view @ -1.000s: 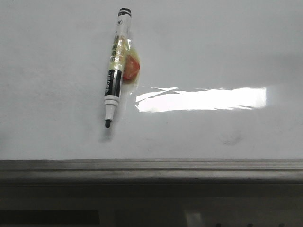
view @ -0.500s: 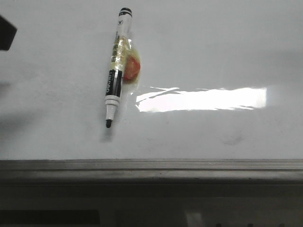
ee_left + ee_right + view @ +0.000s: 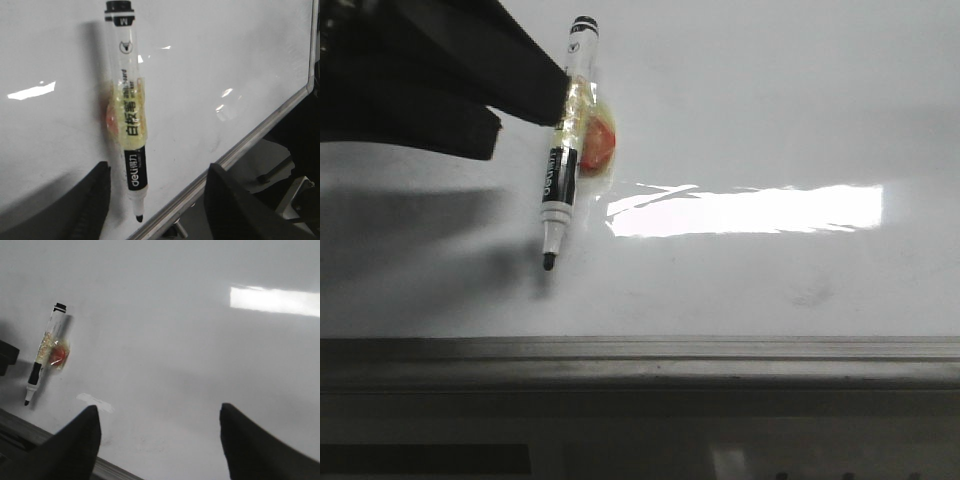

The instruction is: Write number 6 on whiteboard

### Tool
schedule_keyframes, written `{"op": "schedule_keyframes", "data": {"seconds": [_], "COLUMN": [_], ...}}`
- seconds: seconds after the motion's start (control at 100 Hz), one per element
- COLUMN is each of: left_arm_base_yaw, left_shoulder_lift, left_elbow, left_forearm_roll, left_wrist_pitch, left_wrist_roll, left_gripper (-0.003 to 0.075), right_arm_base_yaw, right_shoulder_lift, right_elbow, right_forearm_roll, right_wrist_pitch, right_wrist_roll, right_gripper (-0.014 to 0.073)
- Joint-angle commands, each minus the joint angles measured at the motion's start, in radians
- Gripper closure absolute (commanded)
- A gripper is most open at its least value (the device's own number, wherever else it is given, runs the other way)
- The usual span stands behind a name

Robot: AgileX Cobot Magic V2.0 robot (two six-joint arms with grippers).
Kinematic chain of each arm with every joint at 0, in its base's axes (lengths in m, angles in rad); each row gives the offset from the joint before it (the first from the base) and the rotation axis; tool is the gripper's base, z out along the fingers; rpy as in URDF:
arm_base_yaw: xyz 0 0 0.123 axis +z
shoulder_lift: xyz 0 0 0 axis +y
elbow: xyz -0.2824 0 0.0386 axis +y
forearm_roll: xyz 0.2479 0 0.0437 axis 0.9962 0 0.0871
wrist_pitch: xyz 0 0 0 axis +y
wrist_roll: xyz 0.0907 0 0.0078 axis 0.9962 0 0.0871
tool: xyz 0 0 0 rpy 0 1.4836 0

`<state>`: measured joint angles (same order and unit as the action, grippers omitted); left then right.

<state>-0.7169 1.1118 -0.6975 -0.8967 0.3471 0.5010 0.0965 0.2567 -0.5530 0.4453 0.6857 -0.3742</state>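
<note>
My fingers are above the marker's black label (image 3: 560, 174) and don't reach its sides, so they would miss if I closed now. My left gripper should go lower before it closes on the marker.
The whiteboard (image 3: 770, 100) is glossy white with a bright glare and bears no number 6 in any view. A black-and-white marker (image 3: 565, 150) lies on it, uncapped, tip toward the frame strip (image 3: 640, 352), with a yellowish tape wrap and an orange-red lump (image 3: 601, 142) on its side. My left gripper (image 3: 532, 118) is open and hovers just left of the marker's upper half. In the left wrist view the marker (image 3: 131, 130) lies between and beyond the open fingers (image 3: 157, 172), nearer one of them. My right gripper (image 3: 160, 410) is open and empty over bare board, far from the marker (image 3: 44, 352).
The grey metal frame strip (image 3: 260, 132) runs along the board's near edge, with dark space and metal parts beyond it. A faint dark smudge (image 3: 810, 293) marks the board right of the marker. The left arm casts a wide shadow (image 3: 410, 240) on the board.
My left gripper has come into the front view from the left and now reaches up to the marker. The marker has not moved.
</note>
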Motion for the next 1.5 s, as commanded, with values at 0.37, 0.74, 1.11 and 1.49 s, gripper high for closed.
{"op": "schedule_keyframes", "data": {"seconds": [0.37, 0.74, 1.11, 1.49], "left_arm_base_yaw": [-0.022, -0.030, -0.069, -0.069], "left_shoulder_lift": [0.157, 0.061, -0.102, -0.096], "left_elbow": [-0.035, -0.058, -0.056, -0.056], "left_forearm_roll": [-0.077, -0.093, -0.261, -0.312], "left_wrist_pitch": [-0.160, 0.055, 0.314, 0.406], "left_wrist_roll": [-0.036, 0.251, 0.839, 0.914], "left_gripper": [0.0529, 0.0741, 0.0740, 0.0740], "right_arm_base_yaw": [0.000, 0.069, 0.248, 0.414], "right_shoulder_lift": [0.023, 0.025, 0.253, 0.503], "right_elbow": [-0.032, -0.032, -0.039, -0.143], "right_forearm_roll": [0.005, 0.106, 0.810, 0.908], "right_wrist_pitch": [-0.078, -0.061, 0.129, 0.149], "right_wrist_roll": [-0.010, -0.122, -0.913, -1.133], "right_gripper": [0.0136, 0.0136, 0.0136, 0.0136]}}
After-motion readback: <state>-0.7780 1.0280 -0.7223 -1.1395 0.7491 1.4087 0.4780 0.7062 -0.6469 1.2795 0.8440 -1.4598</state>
